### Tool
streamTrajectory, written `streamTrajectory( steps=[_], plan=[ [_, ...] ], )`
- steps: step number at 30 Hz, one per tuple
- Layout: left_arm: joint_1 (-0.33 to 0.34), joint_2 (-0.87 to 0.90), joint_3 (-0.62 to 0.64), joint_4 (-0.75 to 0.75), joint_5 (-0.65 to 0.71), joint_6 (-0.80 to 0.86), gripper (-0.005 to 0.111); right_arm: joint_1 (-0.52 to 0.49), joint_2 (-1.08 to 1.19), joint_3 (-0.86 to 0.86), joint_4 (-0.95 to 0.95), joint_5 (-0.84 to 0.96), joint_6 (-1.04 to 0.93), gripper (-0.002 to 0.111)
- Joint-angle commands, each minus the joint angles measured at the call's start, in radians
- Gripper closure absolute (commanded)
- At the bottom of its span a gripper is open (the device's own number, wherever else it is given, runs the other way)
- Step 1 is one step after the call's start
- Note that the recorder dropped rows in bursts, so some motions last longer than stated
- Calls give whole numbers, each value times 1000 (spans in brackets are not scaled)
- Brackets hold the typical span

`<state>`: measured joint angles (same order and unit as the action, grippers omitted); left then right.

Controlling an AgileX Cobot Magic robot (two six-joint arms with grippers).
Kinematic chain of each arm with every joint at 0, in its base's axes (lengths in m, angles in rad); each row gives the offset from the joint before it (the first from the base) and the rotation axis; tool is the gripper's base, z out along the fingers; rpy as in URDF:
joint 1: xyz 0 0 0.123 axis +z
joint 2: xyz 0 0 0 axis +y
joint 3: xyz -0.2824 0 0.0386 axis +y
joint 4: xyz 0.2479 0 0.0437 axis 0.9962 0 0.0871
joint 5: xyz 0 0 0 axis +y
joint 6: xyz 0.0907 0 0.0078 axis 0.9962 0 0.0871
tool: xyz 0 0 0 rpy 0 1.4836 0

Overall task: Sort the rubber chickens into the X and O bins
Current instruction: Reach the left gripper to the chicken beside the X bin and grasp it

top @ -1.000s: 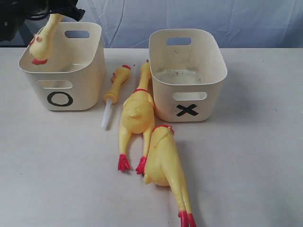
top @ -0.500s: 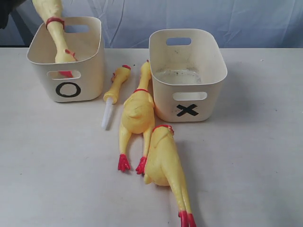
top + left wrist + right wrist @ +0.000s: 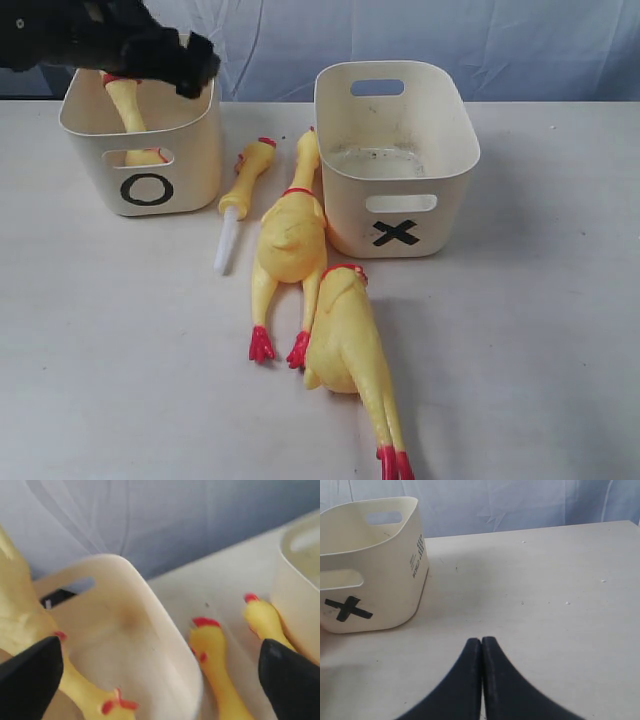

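The large rubber chicken is lying in front of the X bin (image 3: 352,205). My left gripper will next grab the chicken by its plump body (image 3: 292,238) to sort it.
The O bin (image 3: 185,160) stands at the back left. One rubber chicken (image 3: 128,105) rests inside it, neck down, also seen in the left wrist view (image 3: 75,692). My left gripper (image 3: 188,68) hovers over that bin's rim, open and empty (image 3: 159,647). A small chicken with a white tube (image 3: 243,188) lies between the bins. Two large chickens (image 3: 290,235) (image 3: 345,330) lie in front of the X bin (image 3: 440,200). My right gripper (image 3: 481,641) is shut and empty above bare table beside the X bin (image 3: 380,580); the exterior view does not show it.
The X bin holds no chicken and has dirty marks on its floor (image 3: 375,160). A blue cloth backdrop (image 3: 450,40) hangs behind the table. The pale tabletop (image 3: 540,330) stretches to the right of the X bin.
The chicken that hung over the O bin now sits inside it, let go. The left arm has come down and right over the bin's rim. The bin slid slightly right.
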<state>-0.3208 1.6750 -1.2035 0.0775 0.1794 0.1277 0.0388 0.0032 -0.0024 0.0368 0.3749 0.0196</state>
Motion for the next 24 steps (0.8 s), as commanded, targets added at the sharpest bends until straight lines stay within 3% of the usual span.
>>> streamTrajectory(
  steps=[1,8,13,15,20,24],
  plan=[
    [-102,-12,-3,-66,204,110,2,3,-3,2,0,-12,0,108],
    [-209,-34,17,-349,355,123,7,3,-3,2,0,-12,0,108],
    [-256,-83,89,-601,340,118,20,3,-3,2,0,-10,0,108],
    [-290,-95,124,-716,318,155,20,3,-3,2,0,-10,0,108],
    [-414,-98,182,-716,305,161,17,3,-3,2,0,-10,0,108],
    [-490,-98,225,-698,221,68,17,3,-3,2,0,-10,0,108]
  ],
)
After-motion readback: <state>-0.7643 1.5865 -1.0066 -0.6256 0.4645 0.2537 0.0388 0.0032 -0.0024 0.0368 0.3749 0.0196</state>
